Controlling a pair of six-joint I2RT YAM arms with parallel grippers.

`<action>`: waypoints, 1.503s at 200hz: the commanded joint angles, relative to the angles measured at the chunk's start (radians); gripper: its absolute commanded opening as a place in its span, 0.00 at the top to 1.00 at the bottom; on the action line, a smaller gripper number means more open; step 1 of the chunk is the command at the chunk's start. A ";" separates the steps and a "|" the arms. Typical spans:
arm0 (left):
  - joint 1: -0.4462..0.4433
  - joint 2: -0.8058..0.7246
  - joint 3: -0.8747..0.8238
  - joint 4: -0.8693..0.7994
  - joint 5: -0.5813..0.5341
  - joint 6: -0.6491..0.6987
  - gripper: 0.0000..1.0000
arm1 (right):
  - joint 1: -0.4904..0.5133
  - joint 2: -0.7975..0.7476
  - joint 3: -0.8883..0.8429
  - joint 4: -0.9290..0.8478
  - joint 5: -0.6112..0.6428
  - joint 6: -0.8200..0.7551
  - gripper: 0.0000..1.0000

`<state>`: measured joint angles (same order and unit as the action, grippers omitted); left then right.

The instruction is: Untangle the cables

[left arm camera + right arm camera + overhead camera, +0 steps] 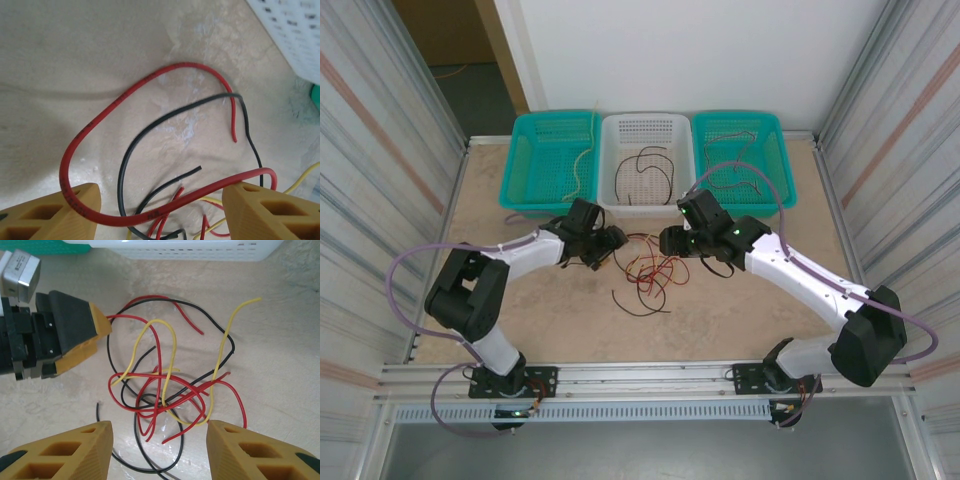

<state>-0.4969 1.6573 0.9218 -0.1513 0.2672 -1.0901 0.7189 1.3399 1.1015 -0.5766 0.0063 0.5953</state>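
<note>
My left gripper picks up the cable by its loop at the tangle's outer edge [626, 237] [154, 214] next, above the black cable, to untangle the thick red cable.
The cables [645, 270] lie in a loose red, black and yellow tangle [165, 385] on the table between my two grippers. My left gripper [613, 243] sits at the tangle's left edge. In its wrist view the left gripper [162, 200] is open, and a thick red cable [190, 64] loops away and runs back across both fingertips [272, 210]. A black cable [121, 175] curves beneath it. My right gripper [668, 241] is at the tangle's upper right. Seen from its wrist, the right gripper [160, 432] stands open above the tangle with nothing between its fingers [65, 452].
Three baskets stand along the back: a teal one [520, 165] with a pale cable, a white one [610, 160] with a black cable, and a teal one [775, 160] with another thin cable. Striped walls close in both sides.
</note>
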 commanded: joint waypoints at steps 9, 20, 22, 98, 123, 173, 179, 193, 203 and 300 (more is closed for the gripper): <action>0.030 -0.015 0.027 -0.020 -0.039 0.001 0.33 | 0.011 -0.007 0.034 -0.005 0.004 0.014 0.48; 0.036 -0.023 0.028 -0.031 -0.050 0.009 0.32 | 0.011 -0.005 0.037 -0.005 0.004 0.014 0.48; 0.037 -0.023 0.028 -0.030 -0.051 0.009 0.31 | 0.010 -0.004 0.037 -0.005 0.003 0.014 0.48; 0.045 -0.032 0.066 -0.035 -0.072 0.042 0.28 | 0.022 0.029 0.049 0.003 -0.005 0.014 0.46; 0.028 -0.036 0.122 -0.122 -0.118 0.166 0.31 | 0.022 0.036 0.048 0.001 -0.005 0.014 0.46; 0.034 -0.042 0.151 -0.284 -0.208 0.348 0.34 | 0.023 0.035 0.047 0.000 0.001 0.011 0.45; 0.037 -0.044 0.144 -0.284 -0.196 0.349 0.35 | 0.022 0.035 0.046 0.000 0.002 0.011 0.45; 0.037 -0.055 0.124 -0.279 -0.167 0.339 0.35 | 0.022 0.040 0.049 -0.002 0.004 0.009 0.45; 0.037 -0.068 0.102 -0.266 -0.150 0.323 0.35 | 0.023 0.041 0.053 -0.002 0.007 0.011 0.46; 0.049 0.032 0.112 -0.132 -0.071 0.257 0.44 | 0.018 0.008 0.053 -0.022 0.030 0.009 0.45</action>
<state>-0.4633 1.6527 1.0000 -0.3077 0.1787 -0.8246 0.7357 1.3731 1.1343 -0.5777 0.0074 0.5953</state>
